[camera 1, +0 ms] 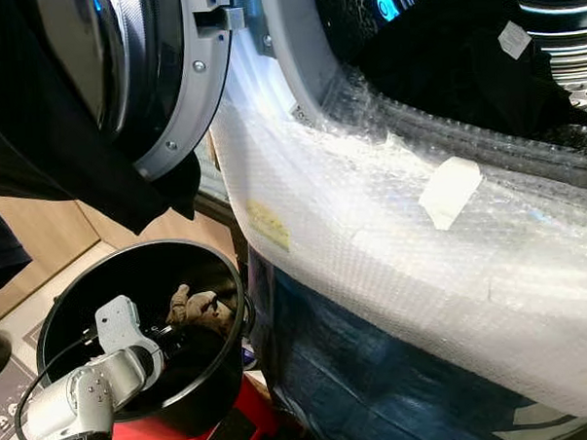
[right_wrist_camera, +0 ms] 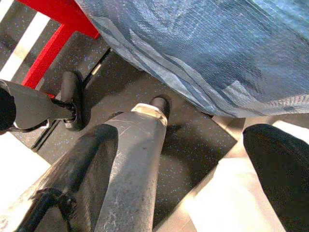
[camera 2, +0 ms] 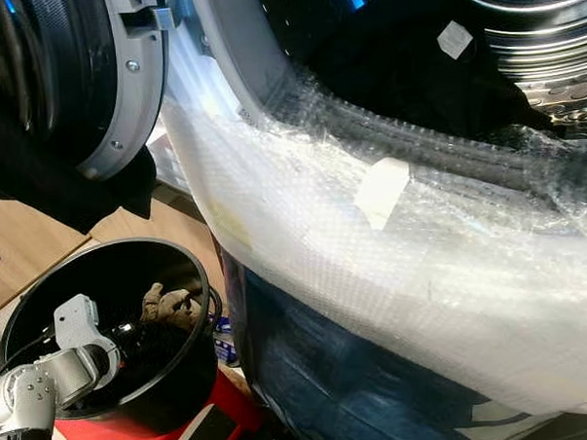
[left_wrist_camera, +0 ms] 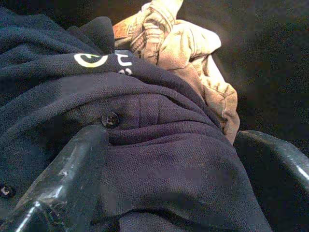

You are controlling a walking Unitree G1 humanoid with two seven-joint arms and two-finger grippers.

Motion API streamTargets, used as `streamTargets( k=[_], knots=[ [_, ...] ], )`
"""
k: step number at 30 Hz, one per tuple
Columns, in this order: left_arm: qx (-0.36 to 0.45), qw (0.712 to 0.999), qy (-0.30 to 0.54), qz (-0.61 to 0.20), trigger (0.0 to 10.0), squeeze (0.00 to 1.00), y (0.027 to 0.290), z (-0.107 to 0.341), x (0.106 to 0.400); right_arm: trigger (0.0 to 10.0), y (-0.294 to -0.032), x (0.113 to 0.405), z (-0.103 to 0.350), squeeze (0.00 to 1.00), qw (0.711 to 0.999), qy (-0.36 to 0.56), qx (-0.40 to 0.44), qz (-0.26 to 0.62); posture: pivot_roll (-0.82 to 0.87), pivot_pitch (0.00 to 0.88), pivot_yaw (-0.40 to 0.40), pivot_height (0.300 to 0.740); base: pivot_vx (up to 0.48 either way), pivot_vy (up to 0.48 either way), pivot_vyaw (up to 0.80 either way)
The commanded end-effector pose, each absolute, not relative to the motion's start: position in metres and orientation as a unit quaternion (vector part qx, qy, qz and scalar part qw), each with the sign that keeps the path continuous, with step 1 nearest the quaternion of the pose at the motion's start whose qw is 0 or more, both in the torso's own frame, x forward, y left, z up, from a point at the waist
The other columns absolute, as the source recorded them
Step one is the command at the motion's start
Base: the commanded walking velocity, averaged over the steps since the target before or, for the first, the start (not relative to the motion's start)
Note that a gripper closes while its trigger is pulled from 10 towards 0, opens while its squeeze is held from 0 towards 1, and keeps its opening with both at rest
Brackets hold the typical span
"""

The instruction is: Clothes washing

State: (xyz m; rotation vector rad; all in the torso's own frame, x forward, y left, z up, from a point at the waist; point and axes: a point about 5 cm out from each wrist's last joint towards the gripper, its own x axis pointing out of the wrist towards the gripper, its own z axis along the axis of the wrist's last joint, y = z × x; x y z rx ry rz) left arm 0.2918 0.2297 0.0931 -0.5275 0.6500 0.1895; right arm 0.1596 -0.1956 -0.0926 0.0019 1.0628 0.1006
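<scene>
I will next pick up the navy shirt with my left gripper by that raised fold [left_wrist_camera: 171,150] beside the button, as the rest is slack.
A black bucket [camera 1: 73,298] stands on a red stool [camera 1: 253,417] beside the washing machine. Inside it lie a dark navy polo shirt [left_wrist_camera: 159,159] and a crumpled tan garment [camera 1: 195,307]. My left gripper [left_wrist_camera: 171,140] reaches down into the bucket, open, one finger on each side of a fold of the navy shirt. Above, the machine's drum [camera 1: 559,43] holds dark clothes [camera 1: 442,58] with a white tag. My right gripper [right_wrist_camera: 203,121] hangs open low by the machine, over the floor.
The round door [camera 1: 171,89] is swung open to the left, and dark cloth [camera 1: 67,162] hangs in front of it. Bubble wrap [camera 1: 392,235] covers the machine's front, with blue wrapping [right_wrist_camera: 217,48] lower down. Dark speckled floor [right_wrist_camera: 183,140] lies below.
</scene>
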Motion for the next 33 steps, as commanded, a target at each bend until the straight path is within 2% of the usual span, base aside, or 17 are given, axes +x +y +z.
streamTargets(
  k=[1, 2, 7, 11, 12, 19, 27, 33],
  knots=[
    [-0.258, 0.908, 0.321, 0.083, 10.0, 0.29, 0.224, 0.092, 0.295, 10.0, -0.194, 0.155, -0.095, 0.0, 0.858, 0.512, 0.005, 0.048, 0.06, 0.096, -0.012, 0.74, 0.0, 0.0, 0.0],
    [-0.258, 0.91, 0.316, 0.08, 10.0, 0.0, 0.222, 0.093, 0.298, 10.0, -0.193, 0.155, -0.095, 0.0, 0.858, 0.512, 0.005, 0.05, 0.06, 0.088, -0.009, 0.74, 0.0, 0.0, 0.0],
    [-0.267, 0.91, 0.313, 0.057, 10.0, 0.0, 0.214, 0.097, 0.304, 10.0, -0.192, 0.155, -0.095, 0.0, 0.858, 0.512, 0.008, 0.048, 0.05, 0.084, -0.008, 0.74, 0.0, 0.0, 0.0],
    [-0.238, 0.91, 0.337, 0.033, 10.0, 0.0, 0.215, 0.097, 0.307, 10.0, -0.191, 0.153, -0.096, 0.0, 0.855, 0.516, 0.004, 0.051, 0.06, 0.071, -0.01, 0.74, 0.0, 0.0, 0.0],
    [-0.193, 0.917, 0.35, 0.011, 10.0, 0.0, 0.218, 0.099, 0.307, 10.0, -0.19, 0.152, -0.097, 0.0, 0.854, 0.517, 0.005, 0.053, 0.06, 0.069, -0.011, 0.74, 0.0, 0.0, 0.0],
    [-0.103, 0.93, 0.352, 0.014, 10.0, 0.0, 0.231, 0.101, 0.31, 10.0, -0.191, 0.153, -0.096, 0.0, 0.855, 0.516, 0.001, 0.052, 0.06, 0.067, -0.006, 0.74, 0.0, 0.0, 0.0],
    [-0.129, 0.918, 0.375, 0.019, 10.0, 0.0, 0.226, 0.086, 0.305, 10.0, -0.191, 0.156, -0.095, 0.0, 0.857, 0.513, 0.001, 0.053, 0.06, 0.091, -0.013, 0.74, 0.0, 0.0, 0.0],
    [-0.216, 0.903, 0.37, 0.027, 10.0, 0.0, 0.219, 0.077, 0.307, 10.0, -0.191, 0.157, -0.095, 0.0, 0.857, 0.513, -0.004, 0.056, 0.06, 0.105, -0.017, 0.74, 0.0, 0.0, 0.0]
  ],
)
